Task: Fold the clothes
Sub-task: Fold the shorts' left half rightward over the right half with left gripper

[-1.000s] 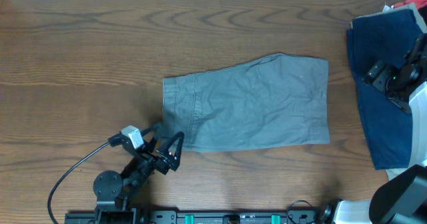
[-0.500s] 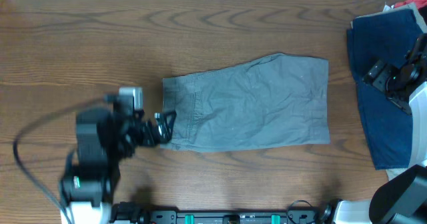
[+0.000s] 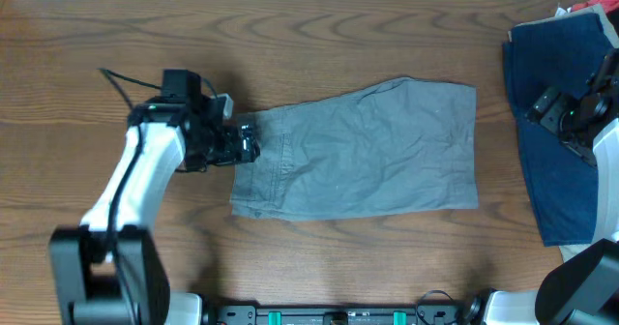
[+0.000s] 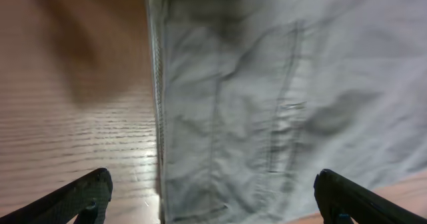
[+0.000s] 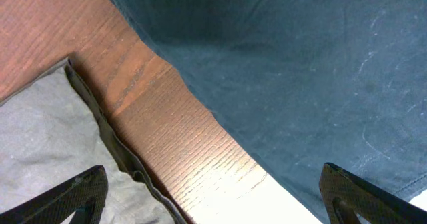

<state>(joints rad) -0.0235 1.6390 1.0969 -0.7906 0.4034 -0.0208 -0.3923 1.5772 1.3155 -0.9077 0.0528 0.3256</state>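
I should next fold the waistband over toward the leg end, so I should grab the grey-khaki shorts (image 3: 363,151) by the waistband edge (image 3: 238,178) with my left gripper.
The grey-khaki shorts (image 3: 363,151) lie flat in the middle of the table, waistband to the left. My left gripper (image 3: 244,141) hovers at the waistband edge, open and empty; the left wrist view shows the waistband seam and a stitched pocket (image 4: 280,111) between its spread fingers (image 4: 213,197). A dark navy garment (image 3: 551,141) lies at the right edge. My right gripper (image 3: 566,117) is above it, open and empty; the right wrist view (image 5: 213,197) shows the navy cloth (image 5: 300,64), bare wood and a corner of the shorts (image 5: 53,137).
The wooden table (image 3: 116,54) runs far to the left and back. A red scrap of cloth (image 3: 592,7) peeks out at the far right corner behind the navy garment. The left arm's cable (image 3: 121,78) loops near the arm.
My left arm has swung up from the shorts' lower-left corner along the waistband. The waistband's lower-left corner has shifted slightly. The right arm has not moved.
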